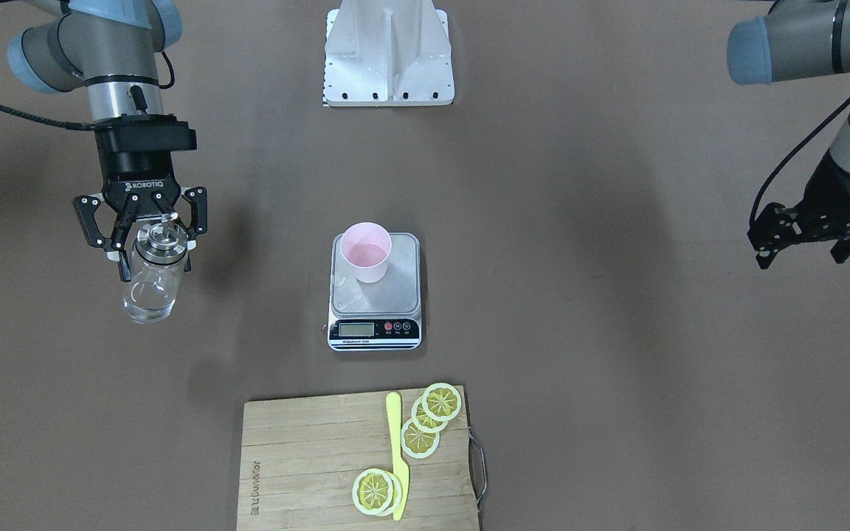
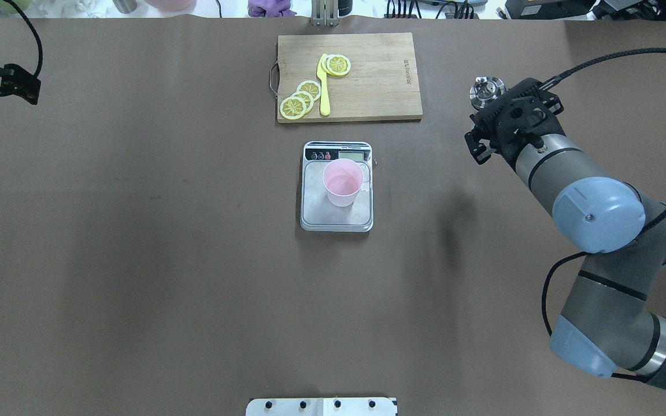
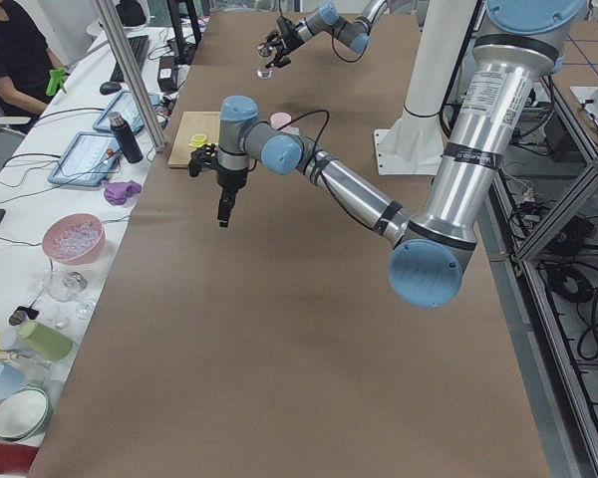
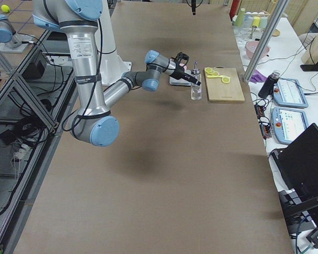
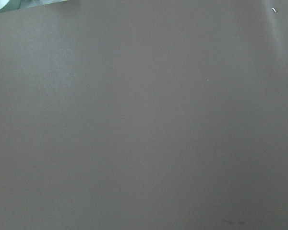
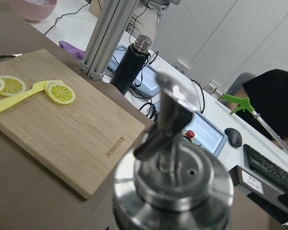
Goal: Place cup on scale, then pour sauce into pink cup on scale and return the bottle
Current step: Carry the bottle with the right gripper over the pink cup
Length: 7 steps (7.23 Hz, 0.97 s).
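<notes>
The right gripper already holds the glass bottle by its capped neck (image 1: pixel 161 249). Next, it needs to carry the bottle over the pink cup (image 1: pixel 366 251) to pour sauce into the cup.
The pink cup (image 1: pixel 366 251) stands upright on the steel platform of the scale (image 1: pixel 395 299) at the table's middle; both also show in the overhead view, cup (image 2: pixel 343 182) on scale (image 2: pixel 317 215). The clear glass bottle (image 1: pixel 150 291) with its silver pourer cap is held at a tilt on my right side. My right gripper (image 1: pixel 153 258) is holding it, with its jaws on either side of the capped neck. The cap takes up the lower middle of the right wrist view (image 6: pixel 173 187). My left gripper (image 1: pixel 764 247) hangs far out on my left, is open and holds nothing.
A wooden cutting board (image 1: pixel 299 464) with lemon slices (image 1: pixel 441 402) and a yellow knife (image 1: pixel 396 450) lies beyond the scale, on the operators' side. The robot's white base plate (image 1: pixel 388 81) is at the near edge. The left wrist view shows brown table, with a pale green rim and a bit of the white side table in the top left corner.
</notes>
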Each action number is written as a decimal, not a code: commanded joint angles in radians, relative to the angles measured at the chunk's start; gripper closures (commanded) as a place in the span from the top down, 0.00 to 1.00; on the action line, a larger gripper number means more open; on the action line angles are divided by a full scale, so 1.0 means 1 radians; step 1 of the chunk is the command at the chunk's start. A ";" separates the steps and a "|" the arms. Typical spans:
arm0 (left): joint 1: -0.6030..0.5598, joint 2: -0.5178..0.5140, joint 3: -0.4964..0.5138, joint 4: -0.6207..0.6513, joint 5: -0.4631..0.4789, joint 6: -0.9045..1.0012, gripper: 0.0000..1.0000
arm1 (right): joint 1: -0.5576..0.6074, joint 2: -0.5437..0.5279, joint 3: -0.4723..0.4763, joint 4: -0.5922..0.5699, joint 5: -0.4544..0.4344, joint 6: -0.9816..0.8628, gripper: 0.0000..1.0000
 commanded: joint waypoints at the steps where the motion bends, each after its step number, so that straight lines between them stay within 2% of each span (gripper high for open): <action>1: -0.002 0.008 0.002 -0.001 0.000 0.002 0.98 | -0.099 0.102 0.016 -0.224 -0.169 -0.112 0.00; 2: -0.005 0.009 0.002 -0.001 0.000 0.003 0.98 | -0.153 0.165 0.012 -0.331 -0.238 -0.116 0.00; 5: -0.008 0.026 0.007 -0.002 0.000 0.029 0.98 | -0.207 0.175 -0.005 -0.406 -0.349 -0.306 0.00; 6: -0.008 0.026 0.011 -0.001 0.000 0.032 0.98 | -0.216 0.181 -0.007 -0.474 -0.394 -0.398 0.00; 7: -0.008 0.026 0.024 -0.001 0.001 0.032 0.98 | -0.219 0.202 -0.008 -0.524 -0.402 -0.453 0.00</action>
